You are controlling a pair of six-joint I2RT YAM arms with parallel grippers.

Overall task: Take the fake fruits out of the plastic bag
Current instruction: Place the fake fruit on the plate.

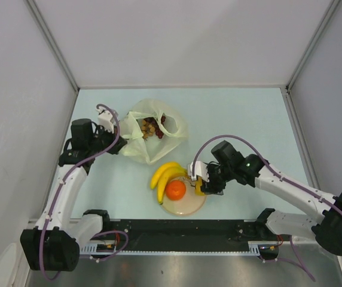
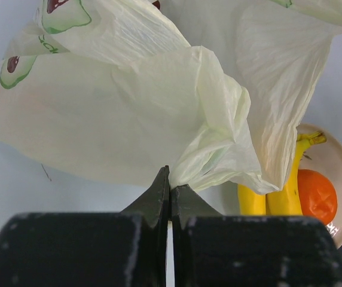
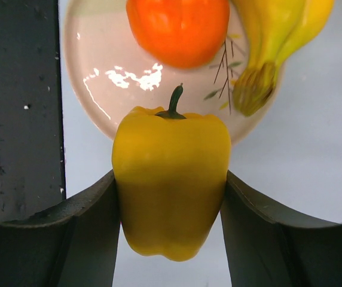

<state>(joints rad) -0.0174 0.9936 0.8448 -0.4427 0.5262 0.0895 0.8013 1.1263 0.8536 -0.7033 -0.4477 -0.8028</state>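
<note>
The yellow pepper-shaped fruit [image 3: 171,179] is at the plate's rim; my right gripper should move it to the free space beside the bananas before releasing.
The plastic bag [image 1: 153,134] lies at the table's middle left, mouth open, with dark grapes and brown fruit [image 1: 152,127] showing inside. My left gripper [image 1: 122,133] is shut on the bag's edge [image 2: 201,161] and holds it up. My right gripper [image 1: 202,184] is shut on a yellow pepper-shaped fruit [image 3: 171,179], held just above the right rim of the beige plate [image 1: 192,206]. The banana bunch [image 1: 166,175] and the orange fruit [image 1: 175,189] lie on the plate. The orange fruit [image 3: 180,27] and the bananas [image 3: 272,48] also show in the right wrist view.
Grey walls close in the table on three sides. A black rail [image 1: 177,230] with the arm bases runs along the near edge. The plate [image 2: 338,173] shows behind the bag in the left wrist view.
</note>
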